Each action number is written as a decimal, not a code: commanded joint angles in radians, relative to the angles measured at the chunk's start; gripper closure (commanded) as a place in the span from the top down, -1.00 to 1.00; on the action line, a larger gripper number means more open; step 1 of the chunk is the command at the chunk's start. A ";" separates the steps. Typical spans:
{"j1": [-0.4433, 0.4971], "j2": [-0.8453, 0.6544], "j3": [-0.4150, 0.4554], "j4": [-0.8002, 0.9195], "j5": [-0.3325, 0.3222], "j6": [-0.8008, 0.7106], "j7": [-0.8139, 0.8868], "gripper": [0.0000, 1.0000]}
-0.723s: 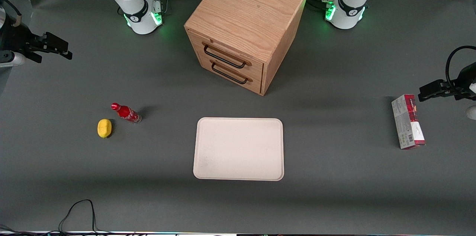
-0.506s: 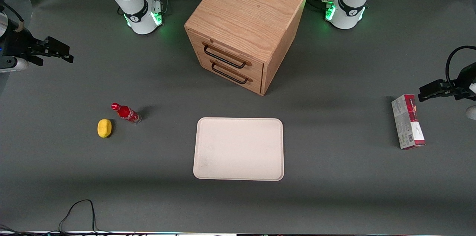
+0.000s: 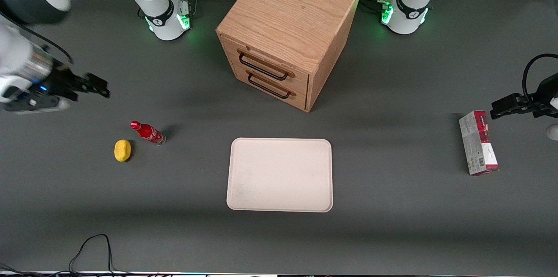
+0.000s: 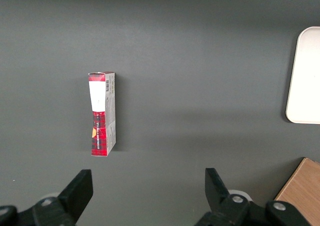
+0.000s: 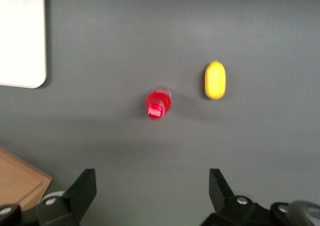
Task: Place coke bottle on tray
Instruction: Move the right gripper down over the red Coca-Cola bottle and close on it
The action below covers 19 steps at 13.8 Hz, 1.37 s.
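Observation:
I will grab the coke bottle with my gripper next, by its end with the cap (image 3: 137, 126). Its base then stays free to stand on the tray (image 3: 280, 175).
The coke bottle (image 3: 148, 132), small and red with a red cap, stands on the grey table beside a yellow lemon (image 3: 122, 150). It also shows in the right wrist view (image 5: 158, 103), seen from above. The cream-white tray (image 3: 280, 175) lies flat and empty in front of the cabinet, nearer the front camera; one corner of it shows in the right wrist view (image 5: 22, 36). My gripper (image 3: 98, 86) hangs above the table, farther from the front camera than the bottle, open and empty; in its own wrist view (image 5: 152, 186) the fingers (image 5: 85, 186) stand wide apart, short of the bottle.
A wooden two-drawer cabinet (image 3: 287, 32) stands at the middle of the table, both drawers shut. A red-and-grey carton (image 3: 477, 142) lies toward the parked arm's end. The lemon also shows in the right wrist view (image 5: 215, 80). A black cable (image 3: 93, 248) loops at the front edge.
My gripper has moved in from the table's end toward the bottle and nearer the front camera. The bottle, lemon and tray have not moved.

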 commanded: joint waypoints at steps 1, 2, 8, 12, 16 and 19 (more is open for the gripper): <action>0.006 -0.008 0.002 -0.236 -0.019 0.311 0.013 1.00; 0.004 0.035 0.002 -0.261 -0.019 0.381 0.013 1.00; 0.010 0.154 0.005 -0.313 -0.010 0.585 0.016 1.00; 0.010 0.172 0.005 -0.313 -0.008 0.610 0.016 0.75; 0.010 0.174 0.007 -0.312 -0.007 0.610 0.018 -0.27; 0.012 0.177 0.011 -0.302 -0.007 0.599 0.021 -0.78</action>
